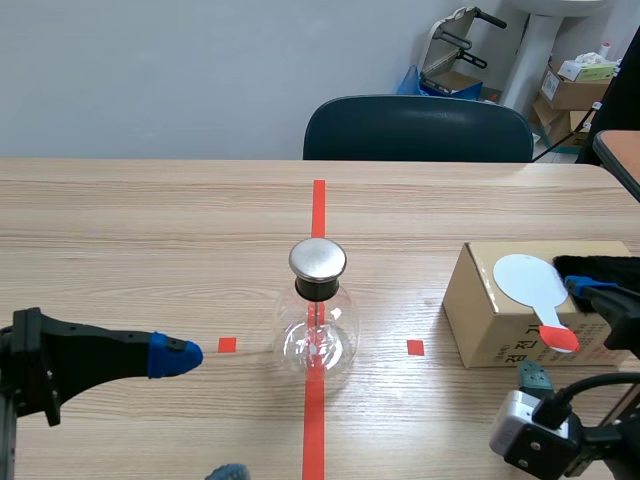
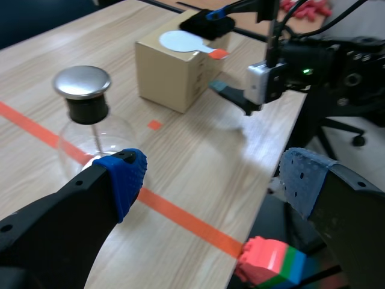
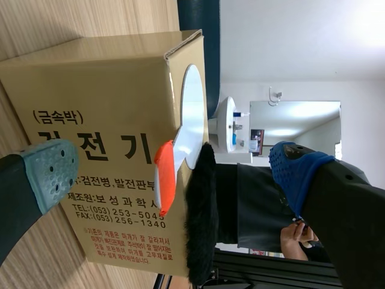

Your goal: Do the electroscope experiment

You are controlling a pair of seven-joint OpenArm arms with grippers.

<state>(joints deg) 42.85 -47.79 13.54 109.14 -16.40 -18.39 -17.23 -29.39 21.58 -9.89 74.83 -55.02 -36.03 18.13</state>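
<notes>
The white paddle should be held over the electroscope's metal cap (image 1: 318,259), so my right gripper will next grab the paddle by its orange handle (image 1: 559,339).
The electroscope (image 1: 317,320), a round glass flask with a metal cap, stands on the red tape line at mid-table; it also shows ahead of the left finger as the flask (image 2: 87,120). A cardboard box (image 1: 495,325) at the right carries a white paddle (image 1: 530,285) with an orange handle and a black fur cloth (image 1: 600,268). My right gripper (image 1: 565,335) is open, turned on its side at the box's near right end. The paddle's handle (image 3: 163,177) and the fur (image 3: 201,211) lie ahead between its fingers, untouched. My left gripper (image 2: 213,180) hangs open, high, left of the flask.
A dark chair (image 1: 418,128) stands behind the far table edge. The table's right edge runs close past the box (image 2: 171,72). A red and green block (image 2: 271,259) lies below the near edge. Boxes and clutter fill the back right corner of the room.
</notes>
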